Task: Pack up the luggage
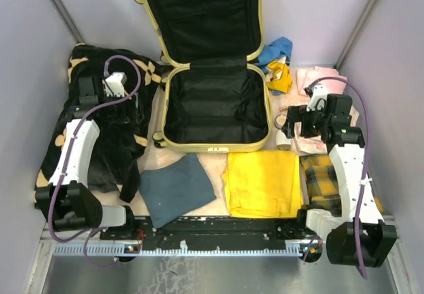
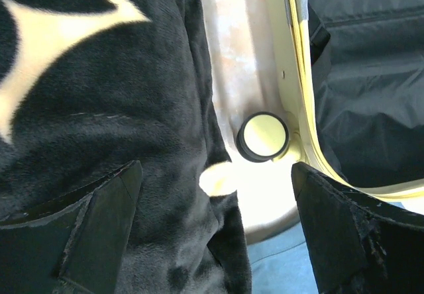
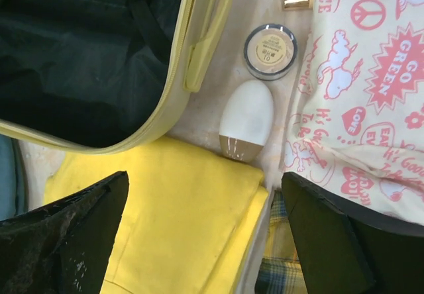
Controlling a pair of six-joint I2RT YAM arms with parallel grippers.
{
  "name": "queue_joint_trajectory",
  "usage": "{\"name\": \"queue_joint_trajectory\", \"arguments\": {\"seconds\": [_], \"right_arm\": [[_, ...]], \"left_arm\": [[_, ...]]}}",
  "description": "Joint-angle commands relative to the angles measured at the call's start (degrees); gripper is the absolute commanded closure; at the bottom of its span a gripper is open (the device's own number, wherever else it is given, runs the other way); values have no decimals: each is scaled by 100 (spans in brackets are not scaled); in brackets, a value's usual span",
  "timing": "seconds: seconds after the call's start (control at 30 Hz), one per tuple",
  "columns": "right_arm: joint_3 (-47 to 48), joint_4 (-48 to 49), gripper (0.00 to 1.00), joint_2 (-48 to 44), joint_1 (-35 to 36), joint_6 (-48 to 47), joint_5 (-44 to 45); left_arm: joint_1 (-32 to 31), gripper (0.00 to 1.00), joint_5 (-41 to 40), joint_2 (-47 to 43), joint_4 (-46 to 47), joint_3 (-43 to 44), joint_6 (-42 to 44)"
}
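The red-printed white cloth needs to be grabbed next by its edge nearest the case with my right gripper, so the rest stays free to drape into the luggage.
The pale-yellow luggage lies open at the table's middle back, its black-lined halves empty and its lid raised behind. My left gripper is open and empty over the edge of the black flowered blanket, left of the case. In the left wrist view the gripper hangs above the blanket, near a black wheel and the case rim. My right gripper is open and empty right of the case. In the right wrist view it is over a folded yellow cloth.
A blue-grey folded cloth, the yellow cloth and a yellow plaid cloth lie in front. A white egg-shaped bottle, a round compact, a gold-capped tube and a red-printed white cloth lie at right. Blue and yellow items sit behind.
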Motion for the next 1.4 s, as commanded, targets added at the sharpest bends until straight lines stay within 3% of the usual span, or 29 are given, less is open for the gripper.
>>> {"name": "queue_joint_trajectory", "arguments": {"seconds": [0.0,0.43,1.03,1.37], "right_arm": [[567,-275,1,111,-18,-465,169],[680,153,1,1135,-451,-997,390],[632,1585,28,2990,-398,-1130,1325],[417,2212,30,3815,11,-1219,2116]], "left_arm": [[-127,0,-78,26,-253,200,124],[-168,0,-396,117,-221,456,-197],[-173,0,-221,473,-224,599,-389],[-174,0,-181,609,-206,599,-392]]}}
